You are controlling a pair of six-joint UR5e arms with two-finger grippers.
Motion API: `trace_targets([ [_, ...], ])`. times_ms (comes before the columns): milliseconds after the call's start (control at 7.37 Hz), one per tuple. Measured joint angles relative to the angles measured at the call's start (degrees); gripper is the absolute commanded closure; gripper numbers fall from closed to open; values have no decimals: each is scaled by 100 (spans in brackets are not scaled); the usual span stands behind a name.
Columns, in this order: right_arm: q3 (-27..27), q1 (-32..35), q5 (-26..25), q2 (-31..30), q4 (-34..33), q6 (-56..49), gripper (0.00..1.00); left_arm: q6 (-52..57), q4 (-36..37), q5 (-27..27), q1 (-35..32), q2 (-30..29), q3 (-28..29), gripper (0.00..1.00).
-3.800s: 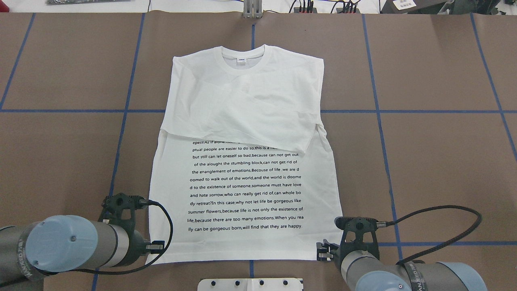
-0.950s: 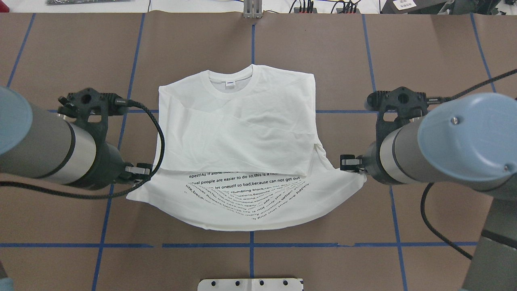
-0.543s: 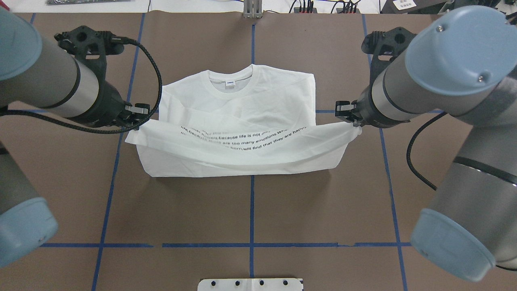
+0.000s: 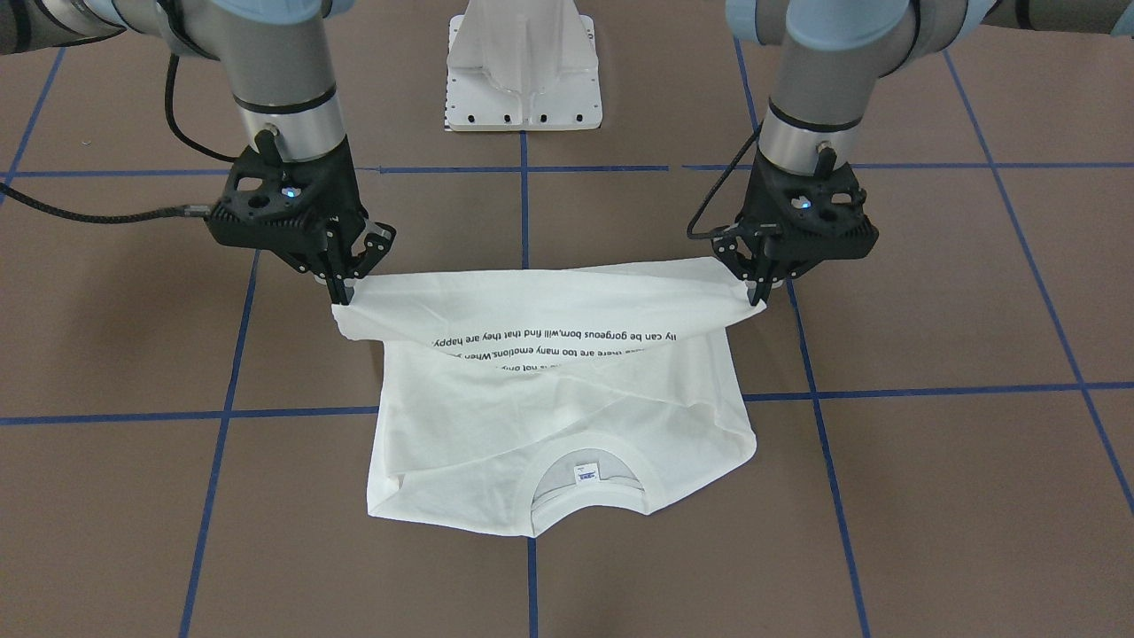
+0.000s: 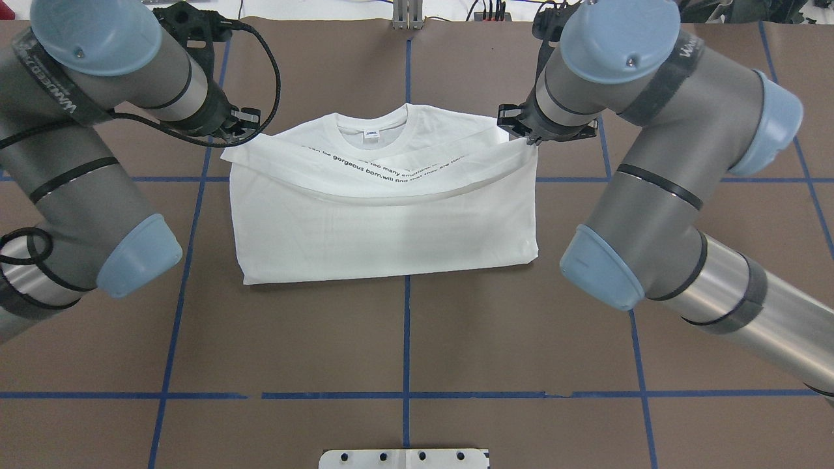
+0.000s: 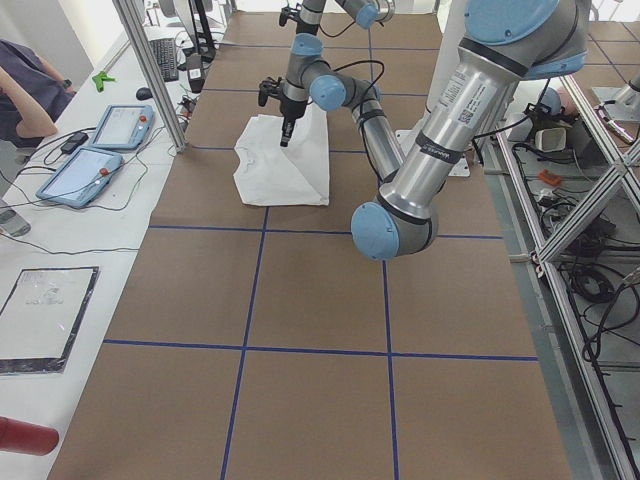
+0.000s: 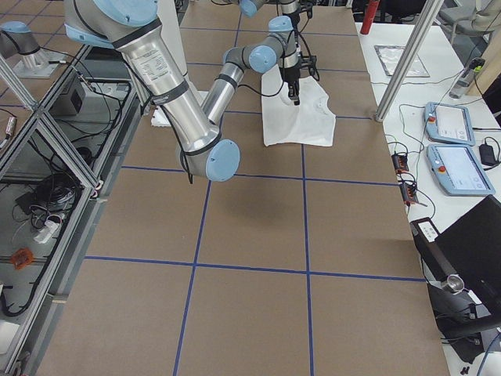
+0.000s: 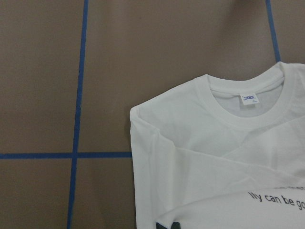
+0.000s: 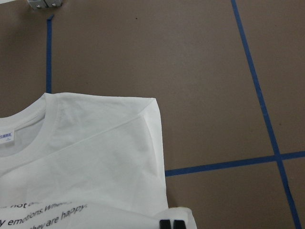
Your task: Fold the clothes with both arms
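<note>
The right gripper should keep holding the hem and first lower it about 8 cm while moving about 6 cm toward the collar, as the hem's raised corner [image 4: 743, 312] still hangs above the shirt. Only then will it be time to let go.
The white T-shirt [image 5: 384, 221] lies mid-table with its collar and neck label [image 5: 371, 135] on the far side. Its bottom hem is doubled over toward the collar, and a band of printed text [image 5: 384, 170] shows under the raised edge. My left gripper [image 5: 246, 135] is shut on the hem's left corner, just short of the left shoulder. My right gripper [image 5: 529, 138] is shut on the hem's right corner, by the right shoulder. In the front-facing view the hem sags between the left gripper [image 4: 758, 298] and the right gripper [image 4: 342, 298], a little above the shirt [image 4: 549, 425].
The brown table cover carries a grid of blue tape lines [image 5: 406, 339]. The white pedestal base [image 4: 523, 80] stands at the robot's edge. A side table with tablets [image 6: 98, 150] and a person's arm [image 6: 25, 100] lies beyond the far edge.
Both grippers have carried the hem away from the robot, from the shirt's near end up to the shoulders. The folded layer now covers most of the shirt and hides most of the text.
</note>
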Motion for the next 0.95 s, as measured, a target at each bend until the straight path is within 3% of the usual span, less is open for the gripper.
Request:
trace_targets([
  [271, -1283, 52, -77, 296, 933, -161, 100, 156, -1116, 32, -52, -115, 1207, 100],
  [407, -1747, 62, -142, 356, 1282, -233, 100, 204, -1558, 35, -52, -237, 1779, 84],
  [543, -2063, 66, -190, 397, 1525, -265, 22, 301, -1862, 36, -54, -300, 2166, 1],
  [679, -2240, 68, -209, 417, 1665, -276, 1, 406, -2039, 34, -54, -300, 2344, 0],
  [950, -2307, 69, -159, 451, 1736, -281, 0, 488, -2172, 0, -56, -151, 2224, 0],
])
